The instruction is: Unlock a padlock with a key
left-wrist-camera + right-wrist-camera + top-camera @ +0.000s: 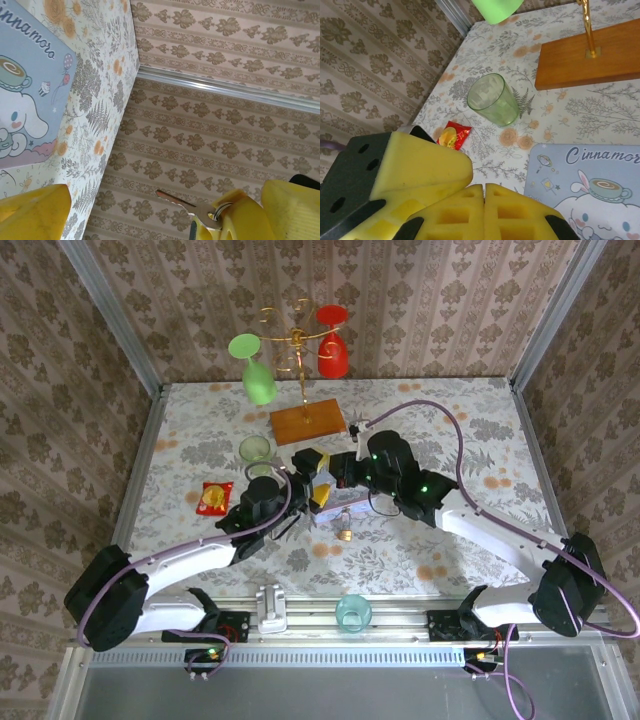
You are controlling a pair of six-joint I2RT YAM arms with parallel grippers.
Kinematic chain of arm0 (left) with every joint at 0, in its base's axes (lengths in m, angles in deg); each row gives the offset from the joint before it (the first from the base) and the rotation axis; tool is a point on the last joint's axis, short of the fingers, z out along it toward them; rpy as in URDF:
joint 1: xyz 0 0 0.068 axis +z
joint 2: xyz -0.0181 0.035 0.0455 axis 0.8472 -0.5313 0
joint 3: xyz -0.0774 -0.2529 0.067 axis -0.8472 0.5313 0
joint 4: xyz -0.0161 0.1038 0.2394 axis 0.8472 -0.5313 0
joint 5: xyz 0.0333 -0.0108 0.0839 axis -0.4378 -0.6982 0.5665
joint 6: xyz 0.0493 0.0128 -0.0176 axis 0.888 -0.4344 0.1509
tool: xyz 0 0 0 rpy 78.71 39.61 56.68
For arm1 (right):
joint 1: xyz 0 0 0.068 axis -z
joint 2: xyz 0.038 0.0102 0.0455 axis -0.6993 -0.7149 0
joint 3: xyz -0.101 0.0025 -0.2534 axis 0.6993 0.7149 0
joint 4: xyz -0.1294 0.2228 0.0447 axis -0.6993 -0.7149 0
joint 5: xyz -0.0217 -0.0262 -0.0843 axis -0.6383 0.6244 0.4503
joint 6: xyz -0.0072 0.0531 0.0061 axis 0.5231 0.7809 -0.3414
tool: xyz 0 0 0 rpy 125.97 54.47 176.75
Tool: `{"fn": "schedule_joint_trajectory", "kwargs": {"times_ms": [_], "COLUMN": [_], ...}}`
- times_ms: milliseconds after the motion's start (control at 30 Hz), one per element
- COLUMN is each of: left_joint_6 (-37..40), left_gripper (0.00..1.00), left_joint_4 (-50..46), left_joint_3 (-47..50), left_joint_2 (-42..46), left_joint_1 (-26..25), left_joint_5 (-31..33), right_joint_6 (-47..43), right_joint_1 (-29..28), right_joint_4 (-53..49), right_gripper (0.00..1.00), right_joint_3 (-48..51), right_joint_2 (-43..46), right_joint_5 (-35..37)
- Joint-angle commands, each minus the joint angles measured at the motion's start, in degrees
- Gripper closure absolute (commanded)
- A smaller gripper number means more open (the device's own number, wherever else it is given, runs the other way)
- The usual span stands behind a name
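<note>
The key needs to be held next by its exposed blade (175,200) in my left gripper. The key's head then stays free for my right gripper to take again and unlock the padlock.
The small brass padlock (344,531) lies on the floral cloth at the near edge of the pale blue tin (328,512). My left gripper (316,478) hovers above the tin, its yellow fingers (31,212) wide apart and open. My right gripper (484,202) is shut, and its tips sit between the left fingers. In the left wrist view the thin key (186,204) sticks out from the right gripper's pads (240,220), pinched at its head and ring. One left finger (415,165) stands just beside the shut right pads.
A green tumbler (256,450) and a red-gold packet (213,498) lie left of the grippers. A wooden-based stand (307,421) with a green and a red glass rises behind. A teal cup (352,612) sits at the near rail. Patterned walls close in both sides.
</note>
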Motion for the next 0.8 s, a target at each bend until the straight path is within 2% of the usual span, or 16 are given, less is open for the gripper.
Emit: {"fn": "schedule_joint_trajectory", "kwargs": {"times_ms": [0,233,767], "left_joint_6": [-2.8,-4.3,-1.4], "left_gripper": [0.01,0.03,0.31], "left_joint_4": [4.4,7.6,5.3], "left_joint_3": [0.5,0.4,1.7], "left_joint_2": [1.2,-0.9,0.7], "left_joint_1": [-0.5,-0.8,0.4], "left_joint_5": [2.8,2.8,2.4], "right_joint_6": [3.0,4.2,3.2], "right_joint_1": [-1.6,-3.9,-5.4], "right_joint_4": [6.2,9.2,6.4], "right_gripper": [1.0,1.0,1.0], "right_joint_3": [3.0,5.0,8.1], "right_joint_2": [0.9,-0.7,2.2], "right_joint_5": [-0.1,0.5,3.4]}}
